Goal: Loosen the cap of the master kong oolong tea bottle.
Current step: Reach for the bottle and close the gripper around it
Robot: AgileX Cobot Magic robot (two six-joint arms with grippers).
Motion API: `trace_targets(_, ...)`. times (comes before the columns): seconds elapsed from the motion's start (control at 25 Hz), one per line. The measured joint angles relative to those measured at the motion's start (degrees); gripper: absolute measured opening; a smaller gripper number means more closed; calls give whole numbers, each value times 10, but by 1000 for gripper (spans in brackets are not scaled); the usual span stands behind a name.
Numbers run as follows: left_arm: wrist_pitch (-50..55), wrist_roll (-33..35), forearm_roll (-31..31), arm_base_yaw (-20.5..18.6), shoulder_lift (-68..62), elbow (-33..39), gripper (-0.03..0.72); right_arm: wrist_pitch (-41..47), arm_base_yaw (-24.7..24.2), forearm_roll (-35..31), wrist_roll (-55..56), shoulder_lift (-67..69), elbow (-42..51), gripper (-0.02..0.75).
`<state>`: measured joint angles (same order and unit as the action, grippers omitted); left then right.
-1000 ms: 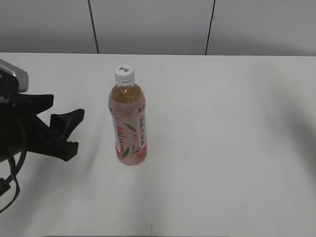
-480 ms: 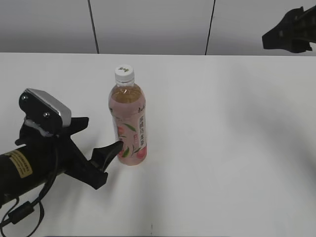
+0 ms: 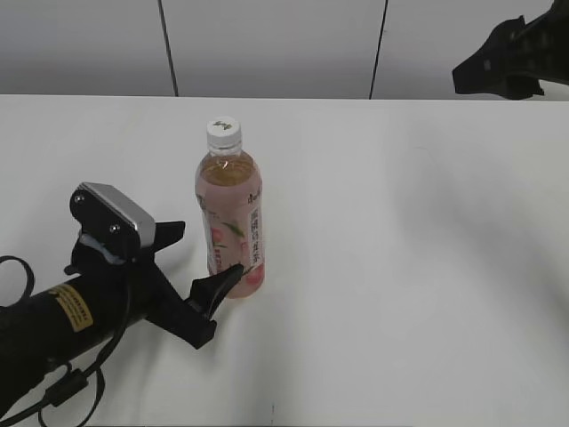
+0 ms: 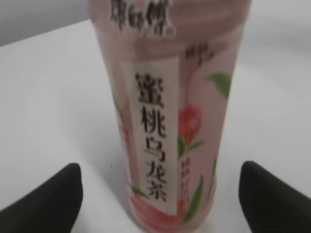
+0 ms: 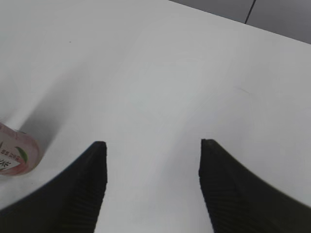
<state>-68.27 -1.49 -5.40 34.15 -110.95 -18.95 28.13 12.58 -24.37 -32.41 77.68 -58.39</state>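
Observation:
My left gripper is to grab the bottle by its labelled lower body point(image 3: 233, 240) point(image 4: 163, 145) next, so that it holds the bottle steady while the bottle's cap is loosened.
The master kong oolong tea bottle point(image 3: 229, 222) stands upright on the white table point(image 3: 400, 267), with its white cap point(image 3: 224, 132) on the neck. My left gripper point(image 3: 197, 258) is open at the bottle's lower part, one finger to the left of it and one point(image 3: 220, 283) at its front base. In the left wrist view the bottle point(image 4: 165, 111) fills the middle between the two wide-apart fingertips of the left gripper point(image 4: 159, 167), with gaps on both sides. My right gripper point(image 3: 498, 67) hangs high at the far right, open and empty point(image 5: 151, 144). The bottle's base point(image 5: 17, 155) shows at that view's left edge.
A grey panelled wall point(image 3: 267, 44) runs behind the table's far edge. The left arm's body and cable point(image 3: 62, 329) lie low over the front left of the table.
My left gripper has moved right toward the bottle and now straddles its lower part. My right gripper has come into view at the top right and shifted slightly left.

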Motion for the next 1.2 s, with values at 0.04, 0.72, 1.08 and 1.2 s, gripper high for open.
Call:
trace_targets(0.04,-2,-1,-1,0,0,-6,589,3,0,-2,0,0,-1,460)
trace_targets(0.72,-5,-3,-21,0,-20,-93,587,39,54,-23,-1,1,-32,460)
trace_targets(1.08,-4,-5,-20,1,-20,-106,391,90,119,-40,13,36,-73,460)
trace_targets(1.2,-4,-6,-25,1,-20,-106,393,146,121,-64,29,68,-122,460)
